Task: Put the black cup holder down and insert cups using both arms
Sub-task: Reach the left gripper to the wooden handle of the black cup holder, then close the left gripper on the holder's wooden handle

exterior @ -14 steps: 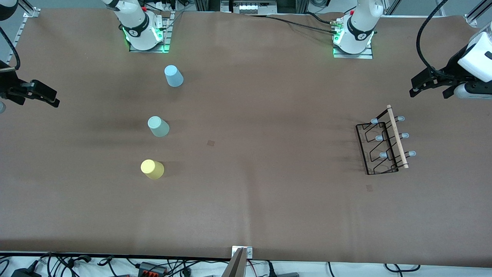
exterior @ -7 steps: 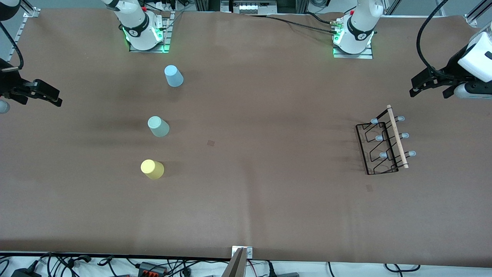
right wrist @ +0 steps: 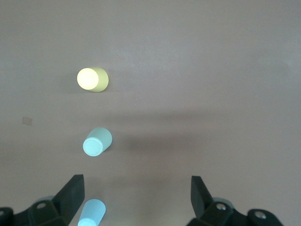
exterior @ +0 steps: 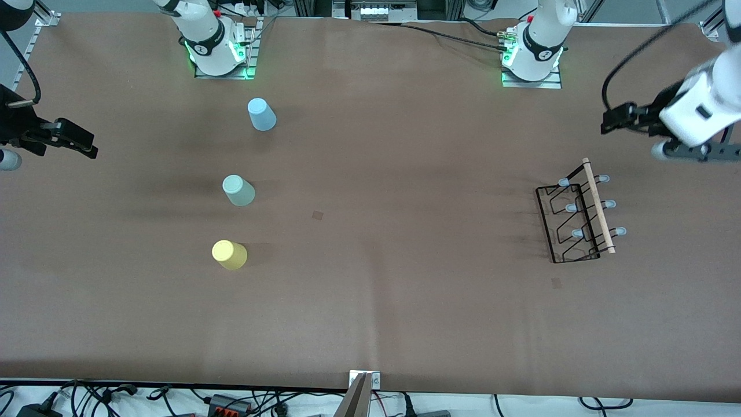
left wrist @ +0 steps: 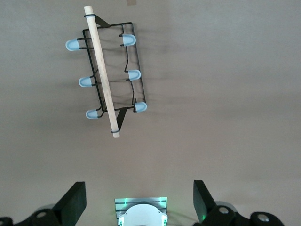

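The left gripper should next pick up the black cup holder (exterior: 573, 223) by its wooden rod handle (exterior: 598, 205), so that it can place it for the cups.
The black cup holder (exterior: 573, 223) stands on the table toward the left arm's end, its wooden rod handle (exterior: 598, 205) on top. It also shows in the left wrist view (left wrist: 109, 70). My left gripper (exterior: 609, 120) hangs open and empty over bare table between the holder and the left base; its jaws (left wrist: 138, 186) stand wide apart. Three cups stand upside down toward the right arm's end: light blue (exterior: 261, 114), mint green (exterior: 238, 190) and yellow (exterior: 229, 255). My right gripper (exterior: 88, 147) is open and empty over the table's end, apart from the cups (right wrist: 136, 181).
The two green-lit arm bases (exterior: 219, 55) (exterior: 532, 58) stand along the table's robot edge. A metal bracket (exterior: 363, 385) and cables lie at the edge nearest the front camera. In the right wrist view the yellow (right wrist: 92, 79), mint (right wrist: 97, 141) and blue (right wrist: 91, 213) cups show.
My left arm has swung, and its gripper has moved toward the robots' edge and a little toward the table's middle. My right gripper has drifted slightly toward the cups. Cups and holder have not moved.
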Action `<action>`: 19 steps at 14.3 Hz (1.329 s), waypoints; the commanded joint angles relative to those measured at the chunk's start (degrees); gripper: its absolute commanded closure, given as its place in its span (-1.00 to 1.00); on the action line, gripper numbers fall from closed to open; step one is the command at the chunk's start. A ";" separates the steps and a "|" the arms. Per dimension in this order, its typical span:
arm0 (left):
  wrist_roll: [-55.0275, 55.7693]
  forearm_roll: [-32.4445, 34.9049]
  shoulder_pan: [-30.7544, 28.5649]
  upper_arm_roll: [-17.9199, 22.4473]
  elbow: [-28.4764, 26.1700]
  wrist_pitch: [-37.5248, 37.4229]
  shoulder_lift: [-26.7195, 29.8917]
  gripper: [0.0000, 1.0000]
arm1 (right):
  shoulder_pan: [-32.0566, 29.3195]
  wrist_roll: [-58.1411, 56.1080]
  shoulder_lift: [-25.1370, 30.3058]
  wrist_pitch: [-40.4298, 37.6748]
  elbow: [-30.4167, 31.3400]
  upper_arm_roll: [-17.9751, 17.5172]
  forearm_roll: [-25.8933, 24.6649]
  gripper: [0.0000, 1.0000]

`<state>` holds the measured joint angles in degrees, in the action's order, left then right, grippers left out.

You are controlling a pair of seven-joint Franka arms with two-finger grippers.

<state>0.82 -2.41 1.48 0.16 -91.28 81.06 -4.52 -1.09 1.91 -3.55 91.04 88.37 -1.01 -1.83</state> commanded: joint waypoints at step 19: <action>-3.80 3.11 -6.84 0.02 -31.15 55.17 -4.36 -0.31 | -0.05 0.29 0.30 -0.77 -0.04 -0.75 0.77 -1.00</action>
<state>-2.70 -0.13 -4.79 0.67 -118.74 134.55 -11.50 -1.05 1.91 -3.55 90.91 88.38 -1.64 -1.82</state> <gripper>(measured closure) 0.185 0.000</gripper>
